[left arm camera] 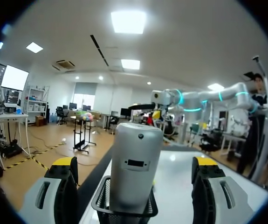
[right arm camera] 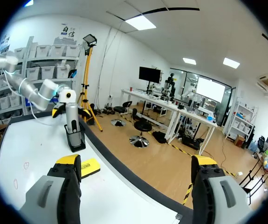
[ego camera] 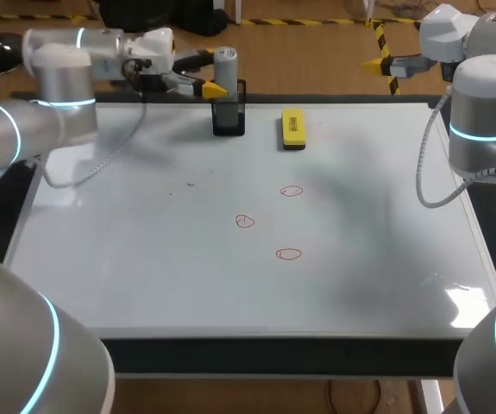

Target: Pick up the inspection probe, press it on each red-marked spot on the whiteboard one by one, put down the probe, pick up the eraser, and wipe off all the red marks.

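Next, my left gripper grabs the grey device by its cylindrical body (ego camera: 226,79) (left arm camera: 134,172) to lift it out of the black mesh holder.
The grey cylinder (ego camera: 225,69) stands upright in a black mesh holder (ego camera: 229,119) at the whiteboard's far edge. My left gripper (ego camera: 203,84) is open with its yellow-tipped fingers (left arm camera: 65,164) on either side of the cylinder (left arm camera: 134,165), apart from it. A yellow eraser (ego camera: 292,128) lies to the right of the holder. Three red circles (ego camera: 291,191) (ego camera: 245,222) (ego camera: 288,254) are drawn mid-board. My right gripper (right arm camera: 136,163) is open and empty at the far right edge, and its view takes in the cylinder (right arm camera: 71,117), the eraser (right arm camera: 91,167) and my left gripper (right arm camera: 71,112).
The whiteboard (ego camera: 144,259) covers most of the tabletop. A few faint dark specks (ego camera: 189,183) lie left of the red marks. My right arm (ego camera: 480,112) stands over the board's far right corner.
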Tool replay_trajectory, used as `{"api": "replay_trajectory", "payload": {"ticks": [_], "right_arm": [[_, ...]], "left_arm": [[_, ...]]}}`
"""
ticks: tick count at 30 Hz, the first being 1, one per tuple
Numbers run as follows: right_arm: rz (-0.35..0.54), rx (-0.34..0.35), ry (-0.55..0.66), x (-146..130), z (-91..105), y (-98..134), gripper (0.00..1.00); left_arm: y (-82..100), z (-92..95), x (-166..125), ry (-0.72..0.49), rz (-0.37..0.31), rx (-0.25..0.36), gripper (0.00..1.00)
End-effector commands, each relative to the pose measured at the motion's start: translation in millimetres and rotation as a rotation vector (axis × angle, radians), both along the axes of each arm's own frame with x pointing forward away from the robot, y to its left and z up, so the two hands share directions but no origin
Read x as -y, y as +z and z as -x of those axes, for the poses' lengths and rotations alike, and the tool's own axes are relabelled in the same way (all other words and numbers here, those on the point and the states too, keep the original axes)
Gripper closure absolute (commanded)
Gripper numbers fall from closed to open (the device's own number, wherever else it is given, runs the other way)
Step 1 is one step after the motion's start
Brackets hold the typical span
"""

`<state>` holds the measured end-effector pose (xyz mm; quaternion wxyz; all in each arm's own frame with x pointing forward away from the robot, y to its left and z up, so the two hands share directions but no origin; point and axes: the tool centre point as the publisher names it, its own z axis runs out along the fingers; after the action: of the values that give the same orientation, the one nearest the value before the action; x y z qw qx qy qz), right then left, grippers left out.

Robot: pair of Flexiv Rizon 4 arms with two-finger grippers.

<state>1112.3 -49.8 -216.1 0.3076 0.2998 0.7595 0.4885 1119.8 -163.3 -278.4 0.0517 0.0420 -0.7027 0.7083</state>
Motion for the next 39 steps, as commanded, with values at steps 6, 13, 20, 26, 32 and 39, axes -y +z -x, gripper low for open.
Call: {"api": "replay_trajectory", "payload": {"ticks": [6, 13, 20, 26, 32, 39], "right_arm": [[0.0, 0.0, 0.001, 0.1, -0.4, -0.1, 0.0], [0.0, 0.0, 0.001, 0.1, -0.4, -0.1, 0.0], [0.0, 0.0, 0.001, 0.1, -0.4, -0.1, 0.0], [0.0, 0.0, 0.001, 0.1, -0.4, -0.1, 0.0], [0.0, 0.0, 0.001, 0.1, -0.4, -0.1, 0.0], [0.0, 0.0, 0.001, 0.1, -0.4, -0.1, 0.0]], "left_arm": [[-3.7, 3.7, 11.0, 0.024, 0.001, 0.003, 0.0], [-8.2, 0.2, 16.8, 0.025, 0.003, 0.004, 0.0], [-11.1, -2.7, 16.6, 0.035, 0.004, 0.008, 0.0], [-15.0, -4.4, 16.2, 0.04, 0.005, 0.008, 0.05], [-16.0, -5.7, 13.3, 0.049, 0.006, 0.011, 0.27], [-18.7, -4.4, 10.3, 0.054, -0.001, 0.007, 0.59]]}}
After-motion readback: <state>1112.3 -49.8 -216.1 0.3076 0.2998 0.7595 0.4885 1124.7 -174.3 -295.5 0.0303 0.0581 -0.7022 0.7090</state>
